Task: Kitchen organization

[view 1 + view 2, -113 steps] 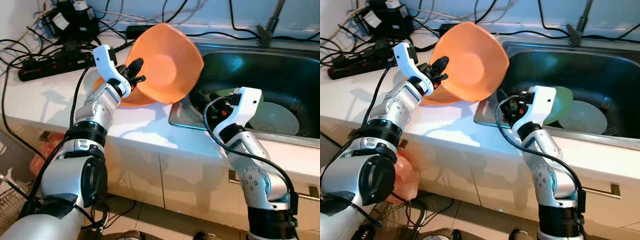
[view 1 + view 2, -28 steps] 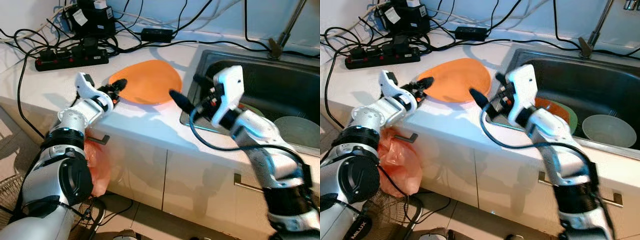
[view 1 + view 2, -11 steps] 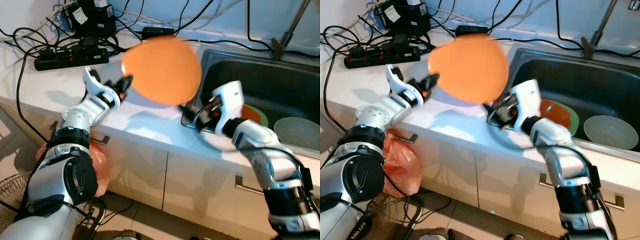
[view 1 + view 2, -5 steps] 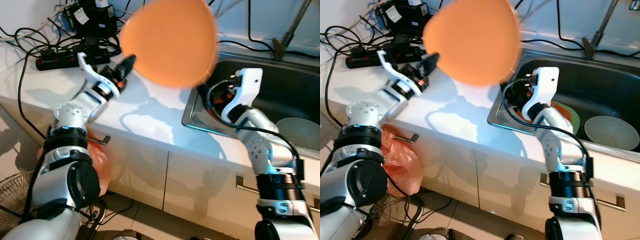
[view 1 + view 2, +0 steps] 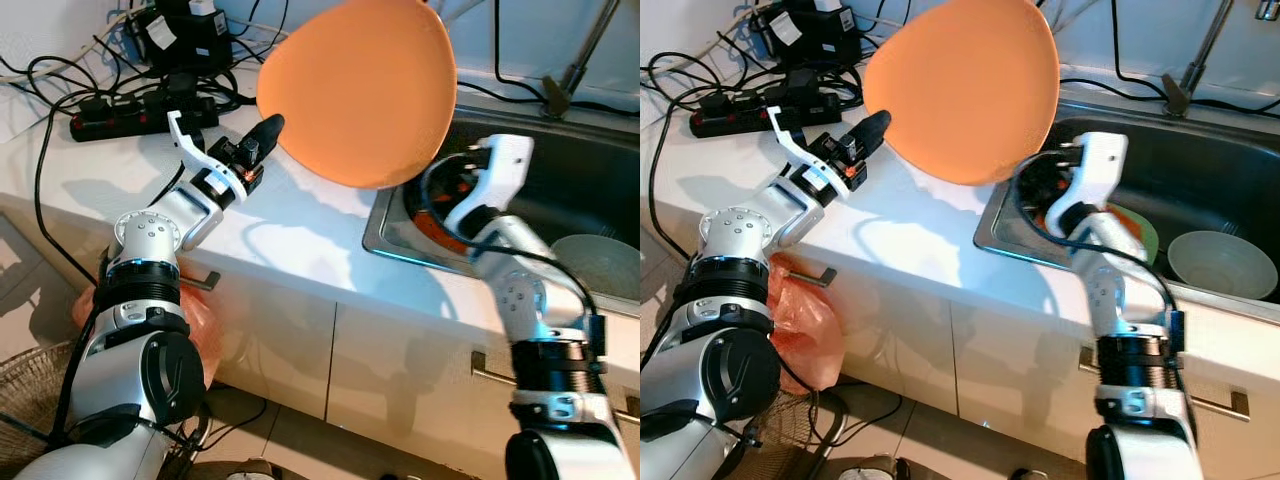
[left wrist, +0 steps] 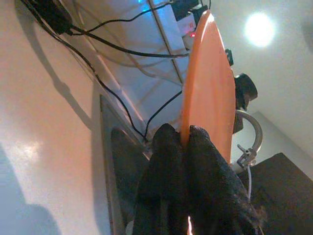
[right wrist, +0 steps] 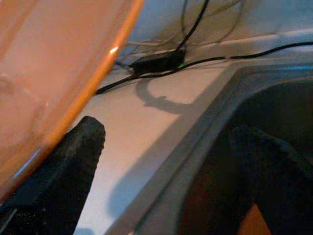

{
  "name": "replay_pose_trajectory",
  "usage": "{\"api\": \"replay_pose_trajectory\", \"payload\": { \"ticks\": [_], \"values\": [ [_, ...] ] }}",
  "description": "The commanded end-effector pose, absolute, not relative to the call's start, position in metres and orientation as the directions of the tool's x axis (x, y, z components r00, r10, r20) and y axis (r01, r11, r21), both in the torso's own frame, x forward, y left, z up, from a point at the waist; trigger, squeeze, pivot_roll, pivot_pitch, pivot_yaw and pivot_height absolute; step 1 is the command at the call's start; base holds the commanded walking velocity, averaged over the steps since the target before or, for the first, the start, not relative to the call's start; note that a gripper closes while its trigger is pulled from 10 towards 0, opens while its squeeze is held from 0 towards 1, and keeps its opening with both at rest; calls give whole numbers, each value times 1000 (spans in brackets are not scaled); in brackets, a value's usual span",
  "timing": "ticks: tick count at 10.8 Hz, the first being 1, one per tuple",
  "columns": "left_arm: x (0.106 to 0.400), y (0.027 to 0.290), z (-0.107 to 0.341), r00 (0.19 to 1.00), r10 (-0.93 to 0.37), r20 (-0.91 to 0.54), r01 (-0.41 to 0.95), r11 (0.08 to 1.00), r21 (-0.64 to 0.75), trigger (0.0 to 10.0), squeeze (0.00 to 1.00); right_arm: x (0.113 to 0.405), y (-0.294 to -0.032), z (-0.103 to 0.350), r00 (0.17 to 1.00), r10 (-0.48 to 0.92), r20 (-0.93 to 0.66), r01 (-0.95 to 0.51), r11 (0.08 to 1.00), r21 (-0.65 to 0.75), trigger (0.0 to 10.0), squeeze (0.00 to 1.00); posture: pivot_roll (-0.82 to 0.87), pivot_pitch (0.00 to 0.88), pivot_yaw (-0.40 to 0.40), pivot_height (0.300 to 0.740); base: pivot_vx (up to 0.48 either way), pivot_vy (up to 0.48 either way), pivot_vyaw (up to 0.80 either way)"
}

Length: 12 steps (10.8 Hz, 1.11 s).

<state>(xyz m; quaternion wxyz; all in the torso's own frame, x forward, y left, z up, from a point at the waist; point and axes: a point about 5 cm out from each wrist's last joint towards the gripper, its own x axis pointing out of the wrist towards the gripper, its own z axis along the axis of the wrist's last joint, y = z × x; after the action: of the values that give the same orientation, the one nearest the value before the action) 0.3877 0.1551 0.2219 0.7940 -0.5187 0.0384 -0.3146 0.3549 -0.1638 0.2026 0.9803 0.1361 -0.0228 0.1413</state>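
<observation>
My right gripper needs to pinch the thin rim of the orange bowl next, across from my left gripper, because the bowl's wide body is much wider than my fingers.
A large orange bowl point(image 5: 355, 90) hangs in the air, tilted, over the counter's edge beside the steel sink point(image 5: 400, 250). My left gripper point(image 5: 268, 128) is shut on its rim; in the left wrist view both black fingers point(image 6: 166, 161) pinch the orange bowl's point(image 6: 208, 83) thin edge. My right gripper point(image 5: 1040, 185) sits at the sink's left corner, just under the bowl, open. In the right wrist view its spread fingers point(image 7: 73, 161) have nothing between them, and the orange bowl point(image 7: 49, 63) is close beside one finger. A green plate point(image 5: 1140, 232) and a pale bowl point(image 5: 1220, 260) lie in the sink.
Power strips point(image 5: 140, 110) and tangled black cables cover the counter's back left. The tap point(image 5: 565, 80) stands behind the sink. An orange plastic bag point(image 5: 790, 325) hangs on the cabinet front below my left arm. The white counter point(image 5: 300, 230) between arm and sink is bare.
The orange bowl lay flat on the counter 2.6 s ago; my left gripper has raised it and swung it toward the sink. My right gripper drew back to the sink's corner.
</observation>
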Motion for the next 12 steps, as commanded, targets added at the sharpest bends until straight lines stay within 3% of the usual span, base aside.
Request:
{"api": "replay_pose_trajectory", "payload": {
  "ticks": [1,5,12],
  "values": [
    [387,163,235,796,-513,321,503,267,-822,0,0,360,-177,213,977,173,121,-199,945,258,10000,0,99,49,40,740,0,0,0],
    [386,162,232,798,-517,310,496,270,-825,0,0,364,-195,227,981,17,196,-86,933,348,10000,0,101,48,38,740,0,0,0],
    [385,148,231,771,-554,314,511,243,-824,0,0,354,-158,236,908,264,326,-406,749,523,10000,0,99,43,42,740,0,0,0]
  ]
}}
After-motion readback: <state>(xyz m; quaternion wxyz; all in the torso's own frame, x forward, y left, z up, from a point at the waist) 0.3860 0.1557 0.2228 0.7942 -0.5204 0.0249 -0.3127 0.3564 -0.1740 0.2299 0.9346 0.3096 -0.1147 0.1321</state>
